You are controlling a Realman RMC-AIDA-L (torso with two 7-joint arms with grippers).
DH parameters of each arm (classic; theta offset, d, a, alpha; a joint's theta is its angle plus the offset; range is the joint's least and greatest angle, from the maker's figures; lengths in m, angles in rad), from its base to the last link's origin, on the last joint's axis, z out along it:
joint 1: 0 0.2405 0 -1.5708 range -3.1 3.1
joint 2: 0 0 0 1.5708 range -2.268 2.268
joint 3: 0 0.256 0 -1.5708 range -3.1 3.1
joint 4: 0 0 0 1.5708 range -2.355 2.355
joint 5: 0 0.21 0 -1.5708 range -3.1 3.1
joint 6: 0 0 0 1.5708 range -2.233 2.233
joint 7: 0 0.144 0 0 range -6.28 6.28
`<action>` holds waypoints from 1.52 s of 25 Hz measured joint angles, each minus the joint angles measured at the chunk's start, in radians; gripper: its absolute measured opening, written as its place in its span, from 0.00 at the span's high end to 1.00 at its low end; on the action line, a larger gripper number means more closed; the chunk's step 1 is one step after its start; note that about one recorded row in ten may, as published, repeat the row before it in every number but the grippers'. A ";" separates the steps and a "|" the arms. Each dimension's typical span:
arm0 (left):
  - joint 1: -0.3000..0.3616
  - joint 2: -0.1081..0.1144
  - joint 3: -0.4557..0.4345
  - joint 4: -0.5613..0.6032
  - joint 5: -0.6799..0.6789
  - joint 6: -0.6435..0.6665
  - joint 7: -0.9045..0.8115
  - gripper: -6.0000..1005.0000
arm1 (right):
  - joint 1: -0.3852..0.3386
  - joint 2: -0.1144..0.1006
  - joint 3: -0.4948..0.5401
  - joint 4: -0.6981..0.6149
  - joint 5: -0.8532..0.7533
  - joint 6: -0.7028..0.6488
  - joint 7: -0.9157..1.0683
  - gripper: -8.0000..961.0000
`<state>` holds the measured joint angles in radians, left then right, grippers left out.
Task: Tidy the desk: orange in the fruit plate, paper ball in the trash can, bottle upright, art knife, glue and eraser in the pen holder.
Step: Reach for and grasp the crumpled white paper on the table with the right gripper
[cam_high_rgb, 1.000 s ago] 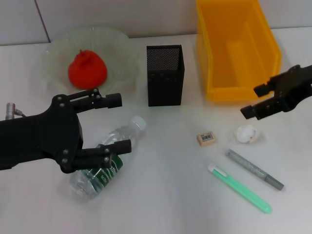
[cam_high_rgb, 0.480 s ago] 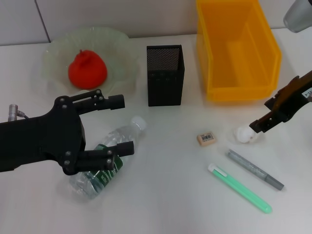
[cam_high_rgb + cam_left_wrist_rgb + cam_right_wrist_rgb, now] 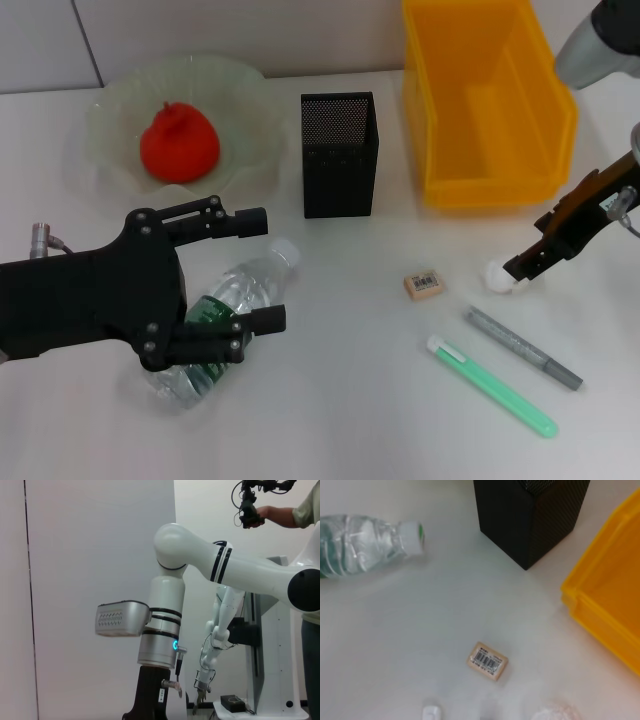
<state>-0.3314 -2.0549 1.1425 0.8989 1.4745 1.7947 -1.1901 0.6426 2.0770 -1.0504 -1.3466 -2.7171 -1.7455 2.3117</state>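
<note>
My right gripper needs to go lower before it closes on the white paper ball (image 3: 497, 278). Its fingers are above the ball and don't reach the ball's sides, so they would miss the ball if they closed now.
The bottle (image 3: 243, 290) lies on its side at the front left, white cap toward the pen holder (image 3: 338, 155). My left gripper (image 3: 260, 268) is open above the bottle, one finger crossing over the bottle's body. My right gripper (image 3: 522, 266) points down onto the paper ball (image 3: 495, 277), which it partly covers. The eraser (image 3: 423, 285) lies just left of the ball. A grey stick (image 3: 522, 348) and a green stick (image 3: 490, 385) lie in front; which is the art knife and which the glue I cannot tell. The orange (image 3: 178, 145) sits in the fruit plate (image 3: 250, 95).
The trash can (image 3: 485, 100) stands at the back right, just behind my right gripper. The right wrist view shows the eraser (image 3: 487, 661), the bottle (image 3: 360, 542), the pen holder (image 3: 530, 515) and a corner of the trash can (image 3: 610, 605).
My left gripper has slid slightly right and to the front, its fingers still above the bottle. My right gripper has tilted and come down from beside the trash can onto the paper ball.
</note>
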 joint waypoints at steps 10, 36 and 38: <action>0.001 -0.002 0.000 0.000 0.001 0.000 0.000 0.21 | 0.011 0.001 -0.029 0.087 -0.019 0.086 0.003 0.20; 0.002 -0.004 0.000 0.001 0.003 0.008 0.000 0.21 | 0.050 0.002 -0.052 0.232 -0.050 0.171 0.006 0.23; 0.002 -0.004 0.000 0.001 0.003 0.008 0.000 0.21 | 0.050 0.002 -0.052 0.239 -0.050 0.175 0.008 0.24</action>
<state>-0.3297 -2.0586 1.1428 0.8999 1.4772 1.8026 -1.1899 0.6930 2.0788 -1.1029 -1.1079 -2.7674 -1.5706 2.3202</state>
